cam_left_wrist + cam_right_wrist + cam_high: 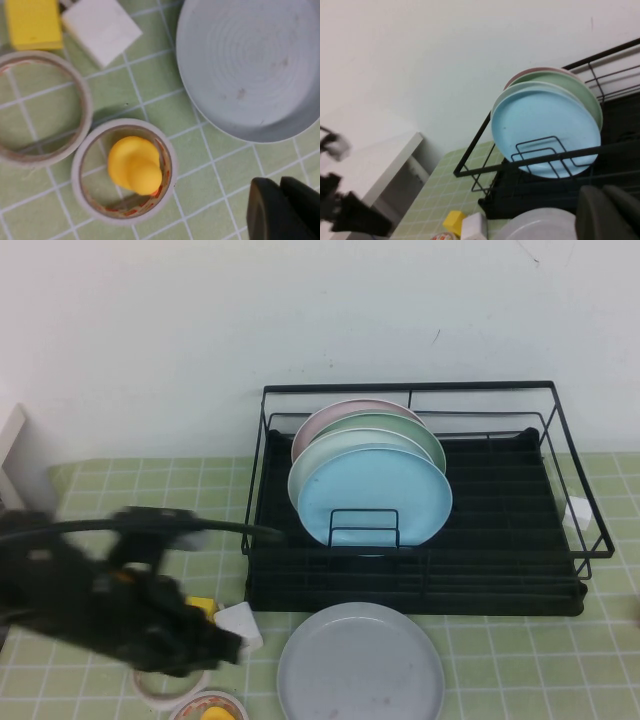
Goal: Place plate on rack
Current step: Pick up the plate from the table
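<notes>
The plate's broad side is far wider than my fingers can reach across. My left gripper will pinch the plate by its thin rim (281,676) (200,111) next.
The pale grey plate (360,665) lies flat on the green checked cloth in front of the rack; it also shows in the left wrist view (245,65) and the right wrist view (540,225). The black wire rack (500,520) stands behind it, with its rail in the right wrist view (545,157). My left gripper (225,645) is low at the front left, a little left of the plate, open and empty. My right gripper (602,192) is shut and empty, high above the cloth; it is out of the high view.
The rack holds a light blue plate (375,495), a mint-green plate (312,468) and others upright behind them. Two tape rolls (42,107), one around a yellow toy (135,165), a yellow block (32,22) and a white block (100,27) lie left of the plate.
</notes>
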You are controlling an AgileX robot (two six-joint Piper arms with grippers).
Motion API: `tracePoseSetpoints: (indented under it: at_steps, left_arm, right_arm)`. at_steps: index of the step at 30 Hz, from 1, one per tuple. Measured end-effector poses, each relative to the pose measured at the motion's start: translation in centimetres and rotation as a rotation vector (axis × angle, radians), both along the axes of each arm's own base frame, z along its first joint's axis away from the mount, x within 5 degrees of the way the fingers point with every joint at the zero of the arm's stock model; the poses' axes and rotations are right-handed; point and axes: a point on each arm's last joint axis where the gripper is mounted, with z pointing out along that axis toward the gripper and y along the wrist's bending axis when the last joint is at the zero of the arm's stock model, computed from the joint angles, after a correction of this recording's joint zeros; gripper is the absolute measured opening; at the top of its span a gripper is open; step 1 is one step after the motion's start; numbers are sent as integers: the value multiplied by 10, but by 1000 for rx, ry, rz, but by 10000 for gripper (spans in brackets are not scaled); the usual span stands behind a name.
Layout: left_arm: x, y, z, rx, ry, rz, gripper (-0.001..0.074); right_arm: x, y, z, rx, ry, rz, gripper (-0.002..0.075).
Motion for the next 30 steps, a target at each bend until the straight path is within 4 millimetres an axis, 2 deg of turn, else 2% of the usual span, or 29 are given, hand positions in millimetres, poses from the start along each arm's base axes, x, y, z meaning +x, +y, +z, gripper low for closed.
tracePoseSetpoints:
  at_steps: [4, 8, 9, 12, 18, 23, 26, 30]
  left_arm:
    - [14, -31, -20, 73, 57, -52, 106]
    - [32, -57, -44, 110, 100, -37, 298]
    - [36, -63, -51, 114, 112, -30, 340]
    - [48, -71, -75, 130, 138, -10, 405]
    - [60, -78, -120, 153, 157, 48, 430]
    - [68, -80, -146, 129, 143, 123, 430]
    - [69, -82, -156, 104, 161, 182, 430]
    - [70, -83, -158, 77, 177, 228, 430]
  right_arm:
    - [-1, 2, -1, -3, 8, 27, 0]
    - [-2, 4, -2, -5, 16, 53, 0]
    - [-3, 5, -2, -7, 18, 59, 0]
    - [-3, 6, -2, -8, 23, 72, 0]
    - [-4, 7, -4, -44, 32, 89, 0]
    - [-4, 6, -7, -85, 37, 87, 0]
    - [-4, 6, -7, -87, 37, 85, 0]
    - [-3, 5, -6, -86, 31, 70, 0]
